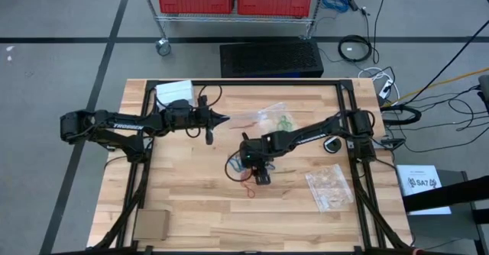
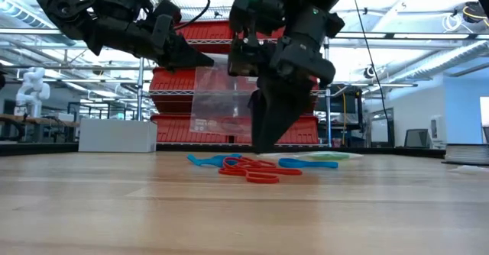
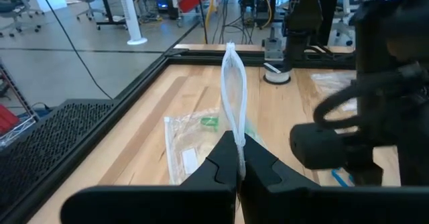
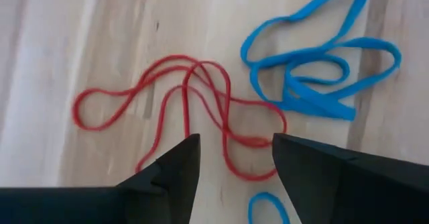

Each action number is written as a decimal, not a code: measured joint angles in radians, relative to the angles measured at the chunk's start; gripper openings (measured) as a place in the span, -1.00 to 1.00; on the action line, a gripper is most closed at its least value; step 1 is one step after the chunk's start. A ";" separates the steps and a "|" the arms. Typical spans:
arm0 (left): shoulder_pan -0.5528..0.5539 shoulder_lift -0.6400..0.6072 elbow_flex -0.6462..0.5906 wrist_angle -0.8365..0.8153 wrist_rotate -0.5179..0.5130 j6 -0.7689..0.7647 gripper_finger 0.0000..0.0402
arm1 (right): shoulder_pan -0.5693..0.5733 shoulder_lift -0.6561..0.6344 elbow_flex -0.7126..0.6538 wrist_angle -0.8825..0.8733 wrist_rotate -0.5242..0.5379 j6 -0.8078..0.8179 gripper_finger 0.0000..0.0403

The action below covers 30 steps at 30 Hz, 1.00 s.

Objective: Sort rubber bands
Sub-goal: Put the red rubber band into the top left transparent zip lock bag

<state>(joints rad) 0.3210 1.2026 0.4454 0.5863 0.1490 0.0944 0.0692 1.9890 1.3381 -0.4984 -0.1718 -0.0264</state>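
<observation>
The red rubber bands will be sorted into the clear bag, so my right gripper will grab them by their crossed middle parts next.
Red rubber bands and blue rubber bands lie tangled on the wooden table, near its middle. My right gripper is open and points down just over them, one finger on either side of the red strands; it also shows in the low view. My left gripper is shut on a clear plastic bag, farther back on the table. A second clear bag holding green bands lies flat on the table beyond it. My left gripper pinches the clear bag's edge between its two fingers. The fingers lie level and point toward the table's right edge. The bag stands out past the fingertips, seen edge-on, and in the low view it hangs above the table.
Another clear bag lies at the right front. A white box stands at the far left, a brown pad at the near left, and a tape roll by the right arm's base. Black frame rails run along the table's sides.
</observation>
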 joint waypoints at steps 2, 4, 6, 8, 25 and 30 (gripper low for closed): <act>0.000 0.000 0.000 0.001 0.000 0.000 -0.99 | 0.006 0.012 0.000 0.002 0.017 -0.007 -0.10; 0.000 0.000 0.000 0.001 0.000 0.000 -0.99 | 0.006 0.033 0.000 0.006 0.017 -0.009 -0.10; 0.000 0.000 0.000 0.001 0.000 0.000 -0.99 | 0.006 0.052 0.003 0.009 0.022 -0.012 -0.10; 0.000 0.000 0.000 0.000 0.000 0.000 -0.99 | 0.009 0.063 0.006 0.010 0.031 -0.012 -0.10; 0.001 0.000 0.000 -0.003 0.000 0.017 -0.99 | 0.011 0.066 0.014 -0.048 0.100 -0.018 -0.94; 0.001 0.000 0.000 -0.005 0.000 0.017 -0.99 | 0.011 0.035 0.028 -0.133 0.103 -0.025 -0.98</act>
<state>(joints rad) 0.3218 1.2026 0.4454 0.5818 0.1486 0.1114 0.0807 2.0240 1.3660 -0.6313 -0.0690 -0.0519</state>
